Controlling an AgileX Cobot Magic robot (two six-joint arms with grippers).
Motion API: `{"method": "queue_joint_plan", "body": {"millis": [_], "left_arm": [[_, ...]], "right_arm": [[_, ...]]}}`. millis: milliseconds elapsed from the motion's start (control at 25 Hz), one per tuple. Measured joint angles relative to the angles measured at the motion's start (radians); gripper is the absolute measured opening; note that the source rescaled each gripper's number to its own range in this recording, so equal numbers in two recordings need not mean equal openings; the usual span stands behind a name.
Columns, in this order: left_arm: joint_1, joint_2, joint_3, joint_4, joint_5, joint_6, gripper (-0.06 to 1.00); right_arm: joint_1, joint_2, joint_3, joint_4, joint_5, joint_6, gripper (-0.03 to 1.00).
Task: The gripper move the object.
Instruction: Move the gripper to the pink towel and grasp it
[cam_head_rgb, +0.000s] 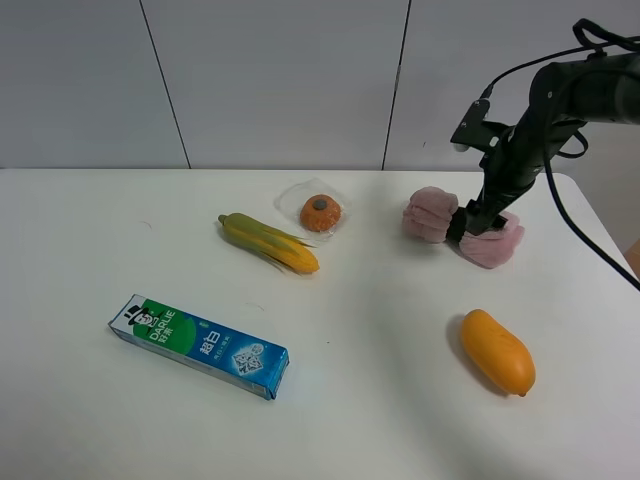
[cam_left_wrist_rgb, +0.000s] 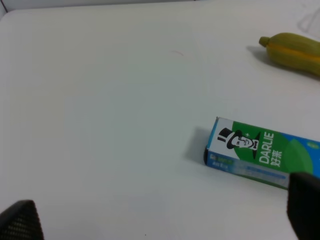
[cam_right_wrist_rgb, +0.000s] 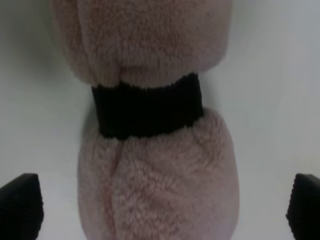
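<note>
I should grab the rolled towel next with my right gripper, by its fluffy pink end (cam_head_rgb: 492, 246) beside the black band (cam_head_rgb: 457, 228), to move it.
The pink fluffy rolled towel (cam_head_rgb: 432, 215) with a black band around its middle lies at the back right of the white table. My right gripper (cam_head_rgb: 478, 224) is down over the band, open, with one finger on each side of the towel. In the right wrist view the towel (cam_right_wrist_rgb: 155, 165) fills the frame, and the gripper (cam_right_wrist_rgb: 162, 212) has its black fingertips (cam_right_wrist_rgb: 20, 205) wide apart at both edges, clear of the towel's sides. My left gripper (cam_left_wrist_rgb: 162, 220) is open and empty above bare table; the left arm is out of the exterior high view.
An orange-yellow mango (cam_head_rgb: 497, 351) lies in front of the towel. A green toothpaste box (cam_head_rgb: 198, 345), also in the left wrist view (cam_left_wrist_rgb: 262, 152), lies front left. A corn cob (cam_head_rgb: 268, 242) and a wrapped orange item (cam_head_rgb: 320, 212) lie mid-table.
</note>
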Motion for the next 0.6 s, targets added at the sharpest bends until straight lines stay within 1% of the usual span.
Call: {"method": "queue_joint_plan", "body": {"millis": [120, 320, 600], "left_arm": [[0.0, 0.0, 0.0, 0.0, 0.0, 0.0, 1.0], [0.0, 0.0, 0.0, 0.0, 0.0, 0.0, 1.0], [0.0, 0.0, 0.0, 0.0, 0.0, 0.0, 1.0]], "right_arm": [[0.001, 0.031, 0.0, -0.035, -0.033, 0.012, 1.0], [0.001, 0.062, -0.001, -0.088, -0.056, 0.065, 1.0], [0.001, 0.139, -0.001, -0.092, -0.068, 0.153, 0.99]]}}
